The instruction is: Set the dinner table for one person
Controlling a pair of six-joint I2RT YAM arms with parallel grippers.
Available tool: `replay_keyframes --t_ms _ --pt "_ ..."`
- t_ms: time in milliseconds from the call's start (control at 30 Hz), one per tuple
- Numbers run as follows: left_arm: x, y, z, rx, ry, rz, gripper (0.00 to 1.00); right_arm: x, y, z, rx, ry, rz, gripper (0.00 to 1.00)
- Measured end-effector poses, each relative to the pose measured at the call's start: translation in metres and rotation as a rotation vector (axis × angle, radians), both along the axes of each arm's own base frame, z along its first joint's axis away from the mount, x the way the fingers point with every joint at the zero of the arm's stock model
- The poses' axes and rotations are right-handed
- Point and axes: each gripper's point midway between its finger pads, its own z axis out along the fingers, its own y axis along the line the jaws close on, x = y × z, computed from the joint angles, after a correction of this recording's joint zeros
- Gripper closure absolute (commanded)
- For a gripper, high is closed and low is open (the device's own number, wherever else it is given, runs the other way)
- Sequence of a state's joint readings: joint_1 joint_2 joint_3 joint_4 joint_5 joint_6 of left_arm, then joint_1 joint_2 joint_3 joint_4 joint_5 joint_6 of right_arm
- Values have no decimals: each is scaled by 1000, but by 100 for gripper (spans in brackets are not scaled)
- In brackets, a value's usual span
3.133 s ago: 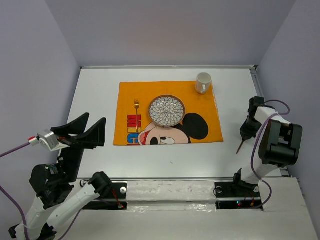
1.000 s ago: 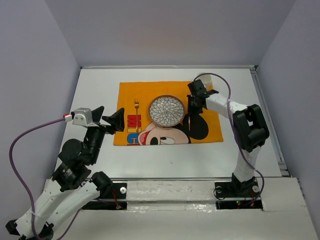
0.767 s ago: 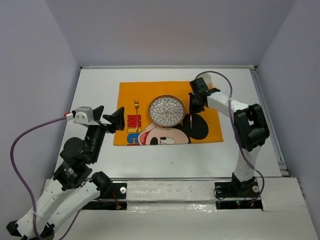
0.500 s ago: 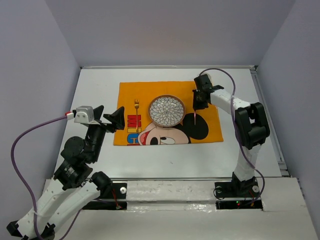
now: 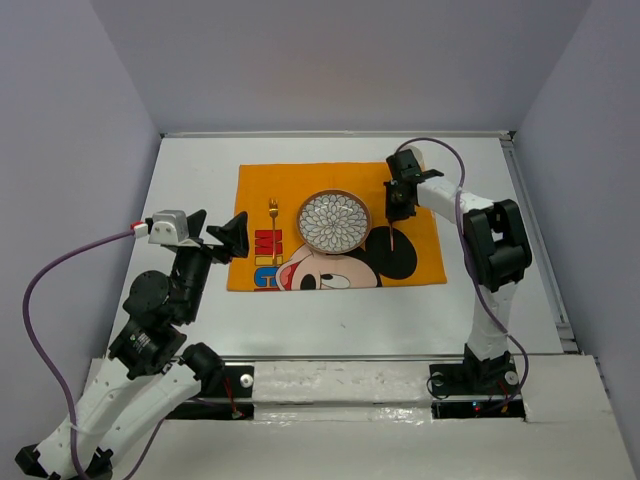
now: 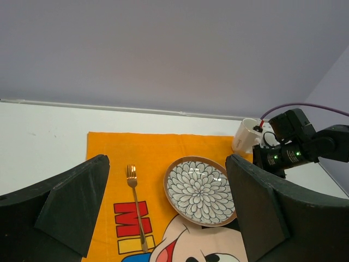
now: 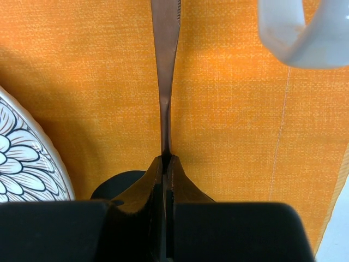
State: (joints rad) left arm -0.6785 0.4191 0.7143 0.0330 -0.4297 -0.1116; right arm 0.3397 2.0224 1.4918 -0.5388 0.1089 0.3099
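The copper knife's blade lies flat along the orange placemat between the plate (image 7: 22, 158) and mug, so it is time for my right gripper to release the knife.
The white dinner table (image 5: 190, 180) carries an orange Mickey Mouse placemat (image 5: 260, 185). On the placemat lie a patterned plate (image 5: 336, 220) and a gold fork (image 5: 273, 218) to its left. A white mug (image 5: 412, 160) stands at the far right corner, partly hidden by my right arm. My right gripper (image 5: 400, 203) is shut on a thin copper utensil (image 7: 165, 82), held low over the placemat (image 7: 229, 120) between the plate (image 7: 22, 158) and the mug's handle (image 7: 289, 33). My left gripper (image 5: 215, 240) is open and empty, above the placemat's left edge.
In the left wrist view the fork (image 6: 136, 213) and plate (image 6: 200, 191) show between my open fingers (image 6: 71, 202), the mug and right gripper beyond the right finger. Grey walls enclose the table on three sides. Bare white table lies left, right and in front of the placemat.
My right arm has carried the copper utensil from the table's right edge to the placemat, between plate and mug. The left arm swung in toward the placemat, then held still.
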Motion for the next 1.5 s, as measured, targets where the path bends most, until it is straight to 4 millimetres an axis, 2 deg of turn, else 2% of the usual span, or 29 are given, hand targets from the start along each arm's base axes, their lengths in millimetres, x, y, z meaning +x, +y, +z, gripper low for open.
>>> replay_keyframes --t_ms 67,200,633,733,767,800,867,900,933,1000,1033,1067,1133,1200,1267,1300,1367,1433,1500 --pt "0 -1 0 1 1 -2 1 1 0 0 -2 -2 -3 80" --pt "1 -1 -1 3 2 -2 1 1 -2 0 -7 -3 -15 69" --pt "1 -1 -1 4 2 -2 1 -1 0 3 7 -1 -9 59" --pt "1 0 -1 4 2 0 1 -7 5 22 41 -24 13 54" --pt "1 0 -1 4 2 1 1 -10 8 34 57 -44 25 49" --pt "1 0 -1 3 2 3 1 -13 12 48 73 -69 39 49" --pt "2 1 -1 3 2 6 1 -22 23 87 120 -151 85 34" --pt "2 1 -1 4 3 7 1 -31 29 114 150 -206 115 16" --pt "2 1 -1 4 3 7 1 -39 34 139 177 -265 139 2" --pt "2 1 -1 5 4 7 1 -54 39 180 228 -373 179 0" --pt "2 1 -1 5 3 6 1 -68 40 217 270 -474 212 0" --pt "2 1 -1 6 3 7 1 -75 38 235 288 -530 219 0" --pt "3 1 -1 8 2 8 1 -104 25 287 344 -707 235 0" --pt "3 0 0 12 -1 1 1 -131 10 321 376 -850 235 0" --pt "4 -1 0 15 -2 -6 1 -169 -16 363 401 -1045 209 0" --pt "4 -2 0 15 -3 -10 1 -177 -22 373 403 -1090 199 0" --pt "3 -4 3 14 -7 -21 1 -209 -46 402 413 -1242 160 0" --pt "2 -5 8 10 -14 -28 1 -229 -63 417 419 -1329 127 0" --pt "2 -5 17 2 -24 -31 1 -243 -78 419 407 -1379 82 0"
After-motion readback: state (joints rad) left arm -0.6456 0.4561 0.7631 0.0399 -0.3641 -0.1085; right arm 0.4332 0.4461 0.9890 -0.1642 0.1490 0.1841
